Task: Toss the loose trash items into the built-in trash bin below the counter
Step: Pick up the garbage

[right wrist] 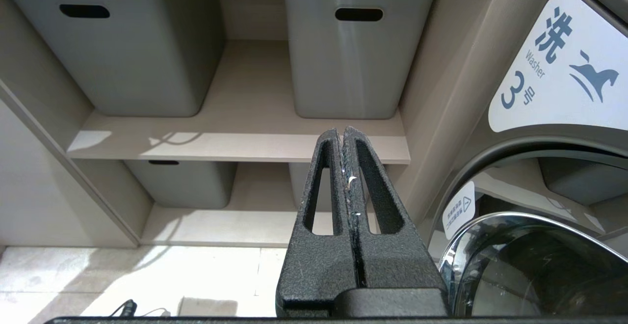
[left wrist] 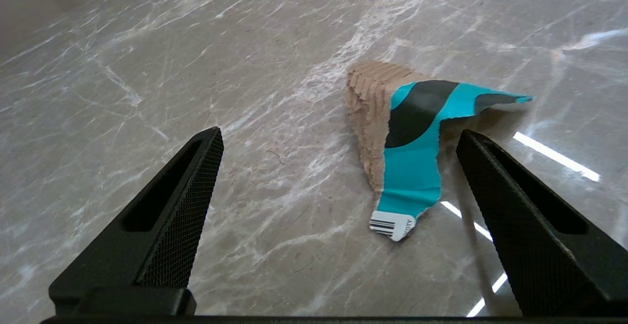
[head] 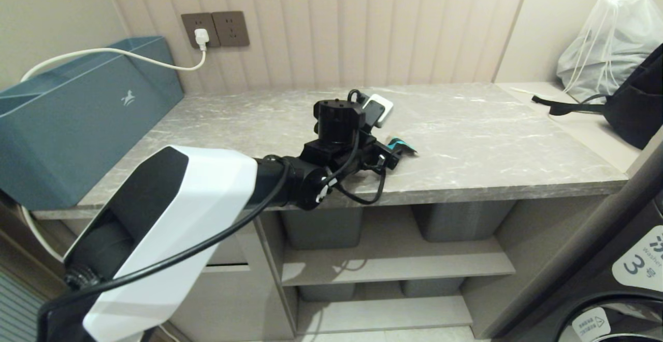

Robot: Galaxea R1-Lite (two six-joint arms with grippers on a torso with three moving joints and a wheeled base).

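My left gripper picks up the scrap by its turquoise barcode end [left wrist: 408,185] next, so that the scrap's pointed tip [left wrist: 507,99] stays free to enter the trash bin.
A torn paper scrap [left wrist: 412,167], brown with turquoise and black print and a barcode corner, lies on the grey marble counter [left wrist: 196,68]. My left gripper [left wrist: 339,131] hovers low over the counter, open wide. The scrap lies just ahead between the fingertips, nearer one of them, and touches neither. From the head, the left gripper [head: 388,156] is near the counter's [head: 492,140] front edge, with the scrap [head: 402,146] peeking out beyond it. The built-in trash bin is hidden behind my left arm. Parked low, my right gripper [right wrist: 342,130] is shut and empty, facing the shelves.
A teal box [head: 77,114] stands at the counter's left end, and a white plug sits in the wall socket at the back. A black bag [head: 637,103] and a white plastic bag [head: 611,36] sit at the right. Grey tubs [right wrist: 353,44] fill the shelves below, beside a washer [right wrist: 564,68].
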